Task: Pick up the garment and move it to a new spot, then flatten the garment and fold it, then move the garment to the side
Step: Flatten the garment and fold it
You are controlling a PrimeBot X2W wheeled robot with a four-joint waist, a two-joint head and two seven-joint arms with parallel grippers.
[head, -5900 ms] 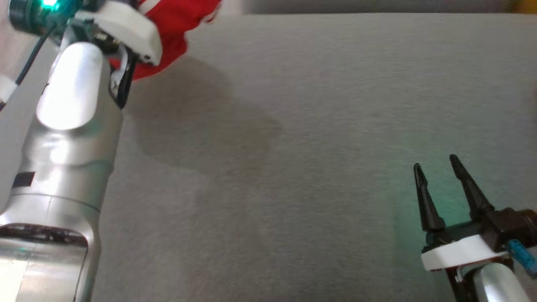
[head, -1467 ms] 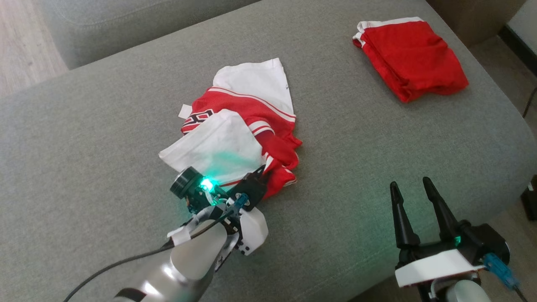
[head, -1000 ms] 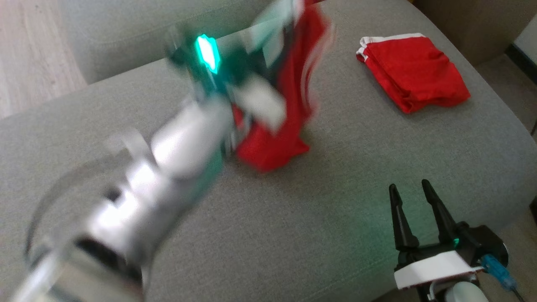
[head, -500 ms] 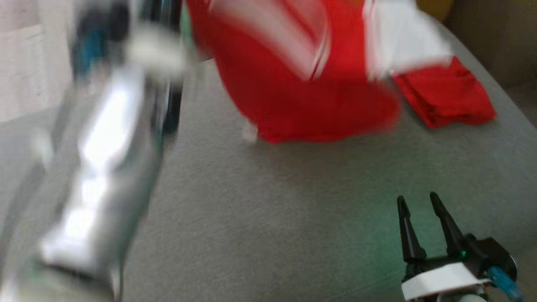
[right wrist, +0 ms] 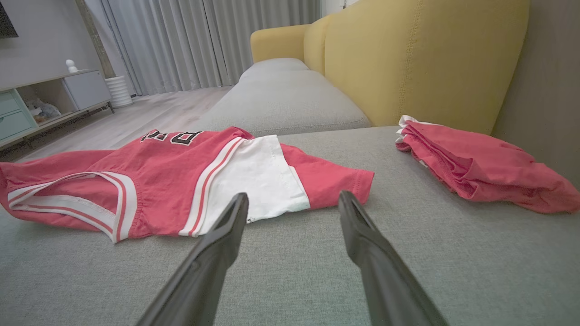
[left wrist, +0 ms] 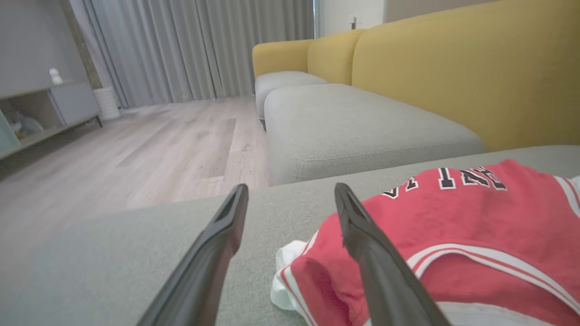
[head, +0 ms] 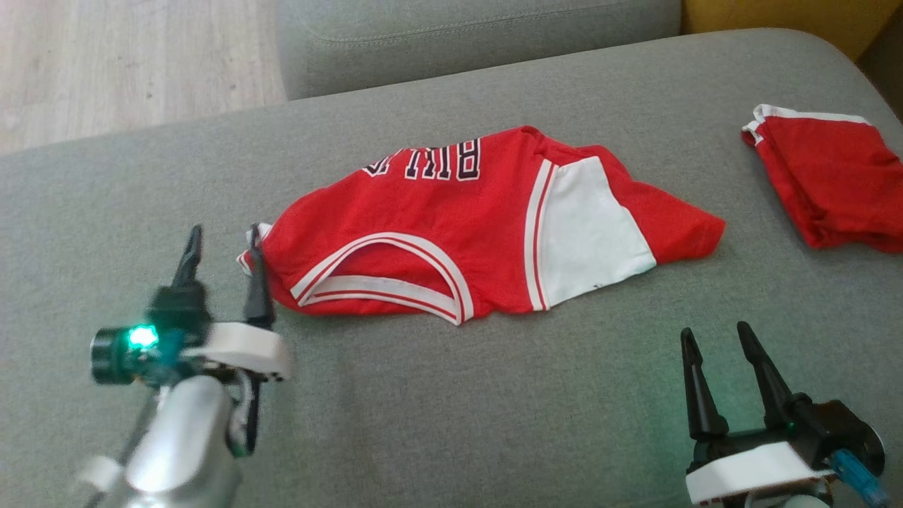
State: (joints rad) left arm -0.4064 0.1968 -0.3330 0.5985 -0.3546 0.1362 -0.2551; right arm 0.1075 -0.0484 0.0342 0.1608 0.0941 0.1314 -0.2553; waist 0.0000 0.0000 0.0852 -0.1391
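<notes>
I should next grab the jersey with my left gripper by its white sleeve edge, spread out at the jersey's right side; the jersey's red body is still folded under itself.
The garment is a red jersey with white panels, white-striped trim and black lettering, lying across the grey sofa cushion with its red body folded under itself. My left gripper stands open at the jersey's left corner, its right finger against the cloth edge and nothing between the fingers. From the left wrist the jersey lies to the right of the open left gripper. My right gripper is open near the cushion's front right, apart from the jersey. In the right wrist view the jersey lies ahead of the right gripper.
A folded red garment lies at the cushion's far right, seen again as folded red cloth from the right wrist. A yellow sofa back rises behind. Another grey cushion and wooden floor lie beyond.
My left arm swung the jersey up and across, laid it still partly folded on the cushion, and its gripper opened and let go. The head camera shifted. The right gripper shifted too.
</notes>
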